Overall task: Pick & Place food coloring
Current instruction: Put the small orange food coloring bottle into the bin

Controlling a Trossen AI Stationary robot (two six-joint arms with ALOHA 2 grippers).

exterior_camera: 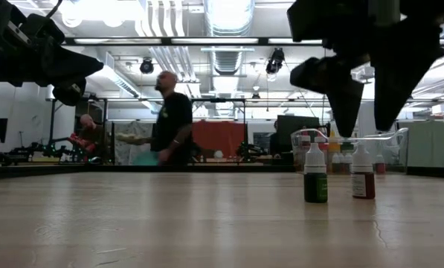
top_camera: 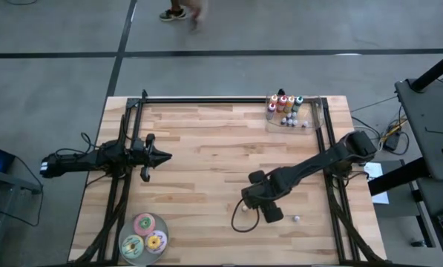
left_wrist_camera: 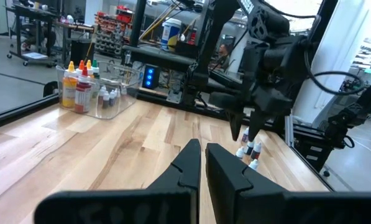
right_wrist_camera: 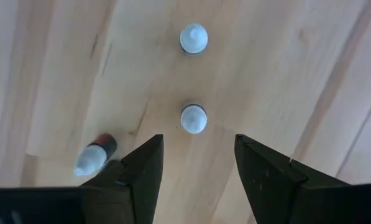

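My right gripper should lower about 3 cm next before closing on the pale cap: its fingers stop short, with bare wood between them, so closing now would miss the cap.
Two tiny food coloring bottles stand upright on the wooden table, a green one [exterior_camera: 315, 176] and a dark red one [exterior_camera: 363, 177]. In the right wrist view their pale caps [right_wrist_camera: 193, 118] [right_wrist_camera: 193, 38] show from above. A third bottle, red-bodied [right_wrist_camera: 93, 155], stands upright beside them. My right gripper [right_wrist_camera: 197, 158] hangs open above them, pointing down, its fingers clear of the caps [exterior_camera: 370, 112]. My left gripper [left_wrist_camera: 201, 163] waits shut and level at the table's left [top_camera: 162, 156].
A clear container [top_camera: 295, 113] with several more bottles stands at the far right edge. Three flat round discs [top_camera: 143, 233] lie near the front left. One small bottle [top_camera: 297, 219] sits right of my right gripper. A person [exterior_camera: 173, 123] stands beyond the table.
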